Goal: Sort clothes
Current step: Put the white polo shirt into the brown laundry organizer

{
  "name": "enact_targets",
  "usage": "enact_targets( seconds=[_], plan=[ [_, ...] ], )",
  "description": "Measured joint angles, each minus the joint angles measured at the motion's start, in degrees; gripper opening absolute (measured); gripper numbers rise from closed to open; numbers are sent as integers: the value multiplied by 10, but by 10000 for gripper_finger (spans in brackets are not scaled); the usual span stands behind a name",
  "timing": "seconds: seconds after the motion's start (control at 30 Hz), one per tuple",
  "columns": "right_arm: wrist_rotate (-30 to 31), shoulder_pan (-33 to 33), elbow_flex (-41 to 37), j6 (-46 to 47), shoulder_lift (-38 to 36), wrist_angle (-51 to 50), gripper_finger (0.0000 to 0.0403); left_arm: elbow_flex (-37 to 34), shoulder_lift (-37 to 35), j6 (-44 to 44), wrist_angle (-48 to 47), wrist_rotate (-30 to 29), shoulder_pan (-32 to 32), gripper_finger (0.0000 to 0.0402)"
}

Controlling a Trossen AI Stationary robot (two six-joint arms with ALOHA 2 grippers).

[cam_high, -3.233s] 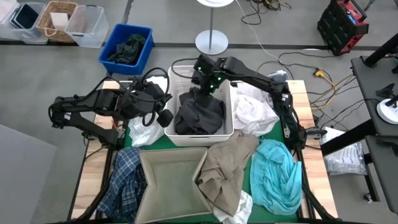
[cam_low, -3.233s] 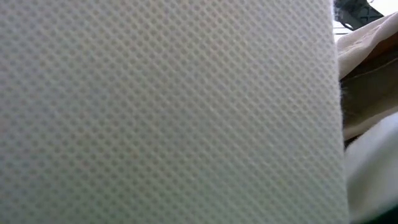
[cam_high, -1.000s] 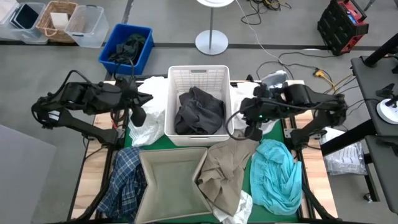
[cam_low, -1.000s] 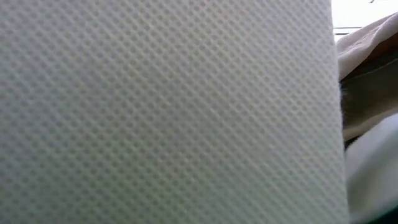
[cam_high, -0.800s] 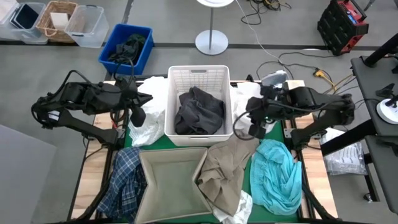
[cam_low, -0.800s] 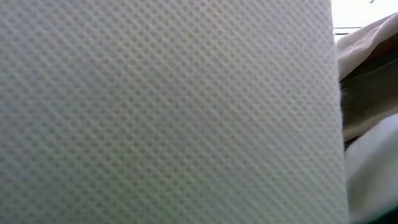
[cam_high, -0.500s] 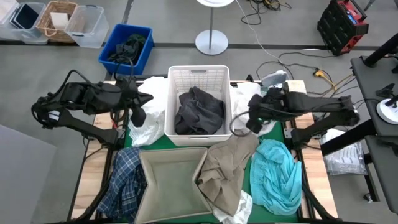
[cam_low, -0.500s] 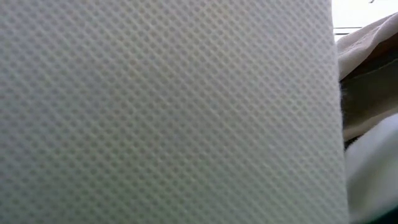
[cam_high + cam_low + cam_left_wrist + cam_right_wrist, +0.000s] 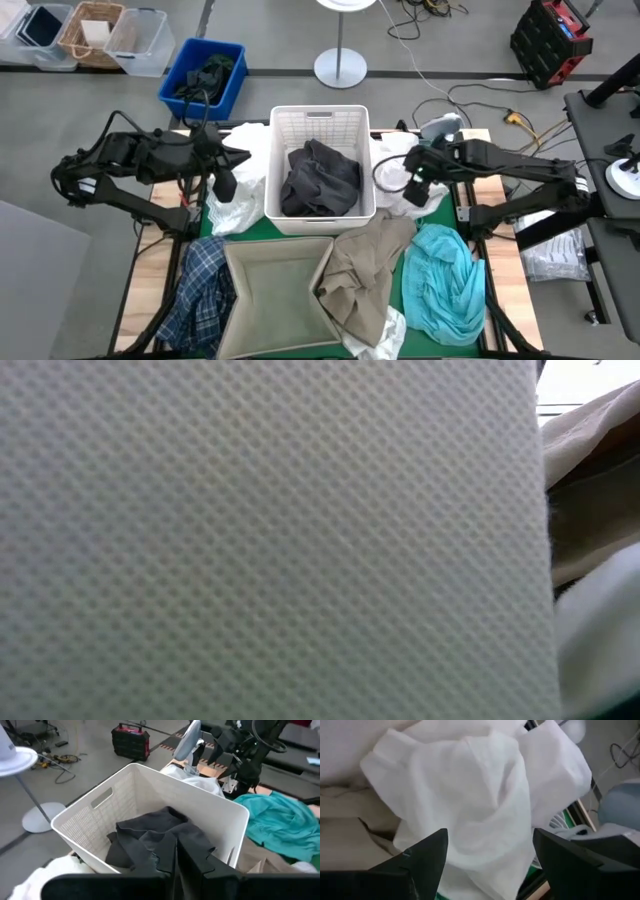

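I will sort the whites, so my right gripper will next grip the white garment by its crumpled middle folds.
A dark grey garment [image 9: 322, 178] lies in the white basket [image 9: 320, 118] at the table's middle. My right gripper [image 9: 402, 182] hangs open just above a crumpled white garment [image 9: 475, 805] right of the basket, its fingers [image 9: 427, 857] on either side of the heap; I see no touch. My left gripper [image 9: 176, 865] is shut and holds nothing, left of the basket above another white garment [image 9: 238, 205]. A teal garment [image 9: 445, 280], a beige garment [image 9: 360, 265] and a plaid shirt [image 9: 200, 295] lie near the front edge.
A beige fabric bin [image 9: 275, 290] stands at the front middle; its wall [image 9: 270, 540] fills the low view. A blue bin [image 9: 205, 75] with dark green cloth sits on the floor beyond the far left corner, next to a lamp base [image 9: 340, 68].
My right gripper has moved slightly toward the back, above the white garment right of the basket, while its arm has drawn back toward the table's right edge. The garments lie as before.
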Motion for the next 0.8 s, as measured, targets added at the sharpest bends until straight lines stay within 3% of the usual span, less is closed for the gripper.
enact_targets(
  seconds=[0.3,0.47,0.8],
  plan=[
    [-85,-53,-93,-73,-62,109,279,0,0,-30,17,39,0,0],
    [-88,-57,-157,-105,-63,172,282,0,0,-30,17,90,0,0],
    [-58,-110,-216,-124,-42,262,271,0,0,-30,17,85,0,0]
  ],
)
